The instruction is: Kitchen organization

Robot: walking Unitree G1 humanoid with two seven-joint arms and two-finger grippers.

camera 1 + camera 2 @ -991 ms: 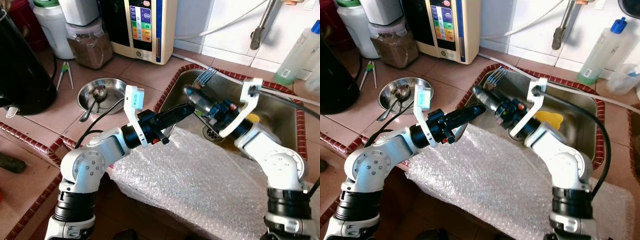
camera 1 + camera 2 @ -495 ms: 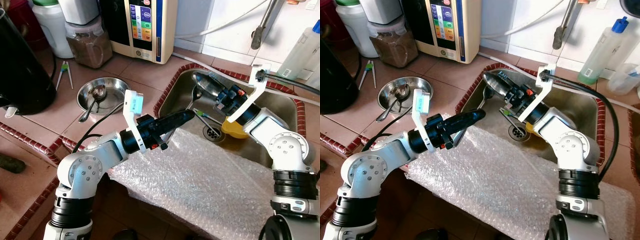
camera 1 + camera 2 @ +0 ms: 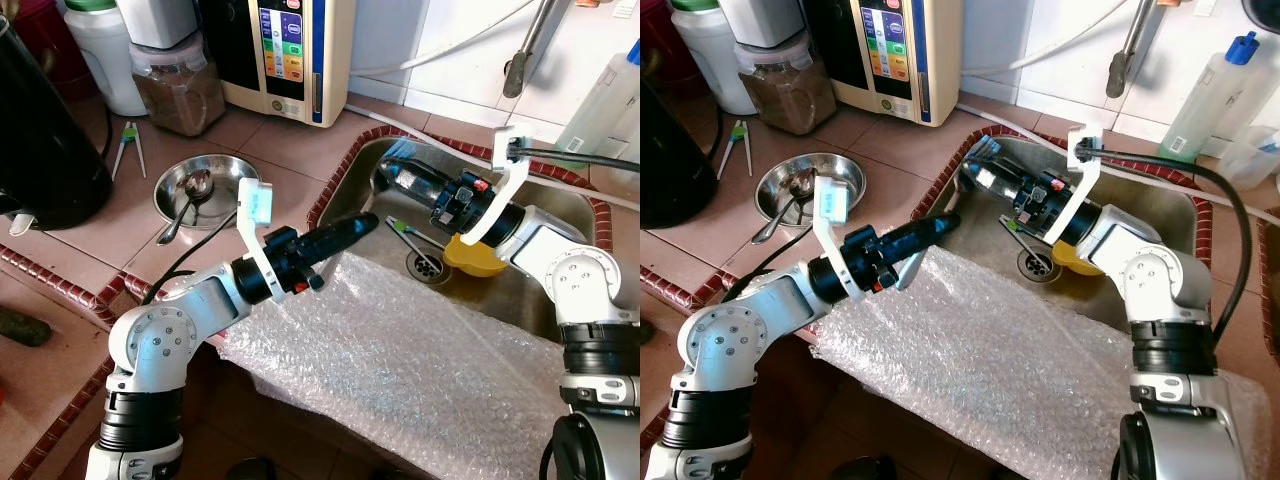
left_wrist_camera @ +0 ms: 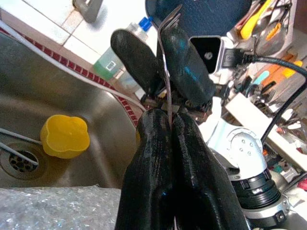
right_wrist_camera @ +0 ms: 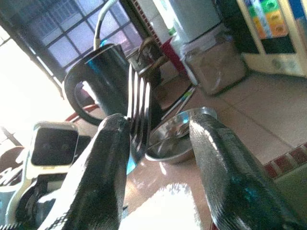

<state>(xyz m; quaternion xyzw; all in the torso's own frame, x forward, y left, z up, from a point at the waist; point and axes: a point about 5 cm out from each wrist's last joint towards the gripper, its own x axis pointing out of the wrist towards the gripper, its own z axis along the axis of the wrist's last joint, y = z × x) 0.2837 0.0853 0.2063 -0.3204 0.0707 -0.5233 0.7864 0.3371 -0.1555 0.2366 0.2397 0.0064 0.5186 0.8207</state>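
My right gripper grips the silver fork by its tined head next, to put the fork away in the sink.
A metal fork stands edge-on in my left gripper, which is shut on its handle at the sink's near-left rim. The fork's tines rise between the fingers of my right gripper, close against one finger. The right gripper is open and reaches in from the right over the steel sink, its tips just beyond the left gripper's tips.
A yellow cup and thin green-tipped utensils lie by the drain. Bubble wrap covers the near counter. A steel bowl with a spoon, a jar, a water purifier and a black kettle stand to the left.
The right arm has shifted slightly to the right and toward the far side over the sink. The left gripper has shifted slightly left along the rim, staying shut.
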